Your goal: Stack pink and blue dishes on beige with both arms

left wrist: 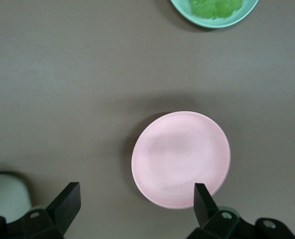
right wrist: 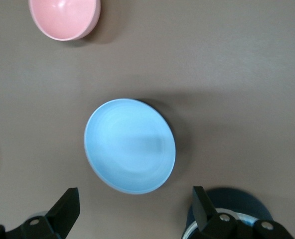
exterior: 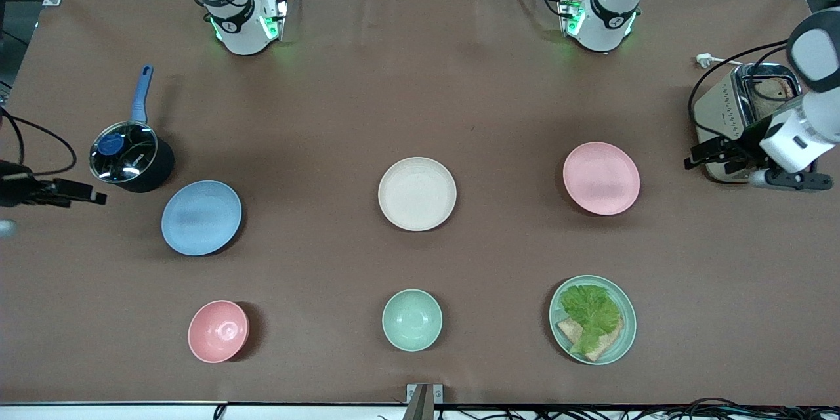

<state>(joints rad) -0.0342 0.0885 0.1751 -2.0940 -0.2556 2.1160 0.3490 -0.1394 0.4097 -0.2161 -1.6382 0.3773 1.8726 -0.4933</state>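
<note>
The right gripper picks up the light blue plate by its rim (exterior: 164, 222) next. Then it stacks that plate on the cream-beige plate (exterior: 417, 193).
The cream-beige plate (exterior: 417, 193) lies in the middle of the table. The pale pink plate (exterior: 601, 178) (left wrist: 181, 158) lies toward the left arm's end, and the light blue plate (exterior: 201, 217) (right wrist: 130, 145) toward the right arm's end. All three are bare and apart from each other. My left gripper (exterior: 697, 156) (left wrist: 136, 194) hangs open over the table between the pink plate and the toaster, holding nothing. My right gripper (exterior: 95, 195) (right wrist: 135, 196) hangs open and empty over the table beside the blue plate and the saucepan.
A dark saucepan (exterior: 131, 157) (right wrist: 237, 201) with a blue handle stands next to the blue plate. A toaster (exterior: 748, 102) sits under the left arm. Nearer the camera are a pink bowl (exterior: 218, 331) (right wrist: 64, 17), a mint bowl (exterior: 412, 319) and a mint plate (exterior: 629, 315) (left wrist: 183, 10) with lettuce and bread.
</note>
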